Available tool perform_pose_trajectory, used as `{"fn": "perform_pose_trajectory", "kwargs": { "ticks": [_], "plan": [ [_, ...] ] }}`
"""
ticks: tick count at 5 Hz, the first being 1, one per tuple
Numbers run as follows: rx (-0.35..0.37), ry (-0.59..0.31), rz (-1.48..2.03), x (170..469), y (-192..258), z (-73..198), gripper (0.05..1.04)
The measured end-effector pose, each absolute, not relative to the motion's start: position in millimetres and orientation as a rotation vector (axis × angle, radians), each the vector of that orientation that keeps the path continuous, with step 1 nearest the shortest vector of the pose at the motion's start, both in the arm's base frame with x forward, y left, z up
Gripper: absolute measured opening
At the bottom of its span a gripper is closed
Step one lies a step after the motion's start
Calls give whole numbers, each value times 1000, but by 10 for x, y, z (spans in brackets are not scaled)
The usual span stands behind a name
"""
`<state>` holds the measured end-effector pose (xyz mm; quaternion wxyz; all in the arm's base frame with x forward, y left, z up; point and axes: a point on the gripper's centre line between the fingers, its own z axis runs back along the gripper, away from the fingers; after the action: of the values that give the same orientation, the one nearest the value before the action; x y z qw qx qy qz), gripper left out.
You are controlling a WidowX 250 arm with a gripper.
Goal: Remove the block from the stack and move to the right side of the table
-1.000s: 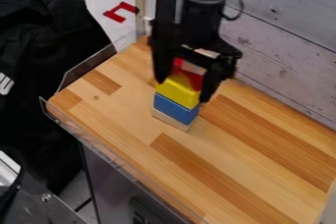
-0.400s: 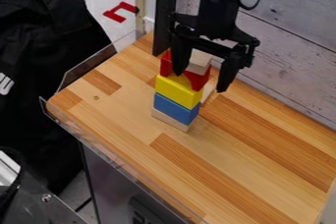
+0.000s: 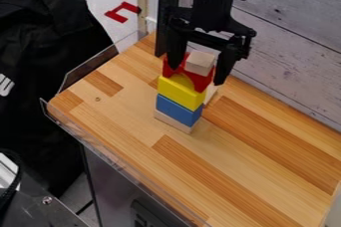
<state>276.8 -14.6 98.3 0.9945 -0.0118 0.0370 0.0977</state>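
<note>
My gripper will next grab the small pale wooden block's opposite sides to take it off the stack.
My gripper (image 3: 199, 73) hangs open around the top of the stack, one finger to the left and one to the right of it. At the very top sits a small natural wood block (image 3: 200, 63), on a red arch-shaped block (image 3: 199, 79). Below come a yellow block (image 3: 180, 91), a blue block (image 3: 178, 110) and a pale wood block (image 3: 173, 122) on the wooden table (image 3: 259, 171). Another pale wood piece (image 3: 211, 93) shows partly behind the stack at its right.
A clear guard (image 3: 126, 171) runs along the table's left and front-left edges. The grey plank wall (image 3: 293, 47) borders the back right. Black cloth (image 3: 47, 71) lies beyond the table at the left.
The gripper was lower around the stack, then rose toward the back right. Since then it has shifted slightly left, over the top block. The stack stands where it was.
</note>
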Motion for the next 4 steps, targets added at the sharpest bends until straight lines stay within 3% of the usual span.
{"fn": "perform_pose_trajectory", "kwargs": {
  "ticks": [3, 4],
  "plan": [
    [-50, 106, 186, 2981, -103, 871, 989],
    [-50, 127, 192, 2976, -78, 807, 945]
  ]
}}
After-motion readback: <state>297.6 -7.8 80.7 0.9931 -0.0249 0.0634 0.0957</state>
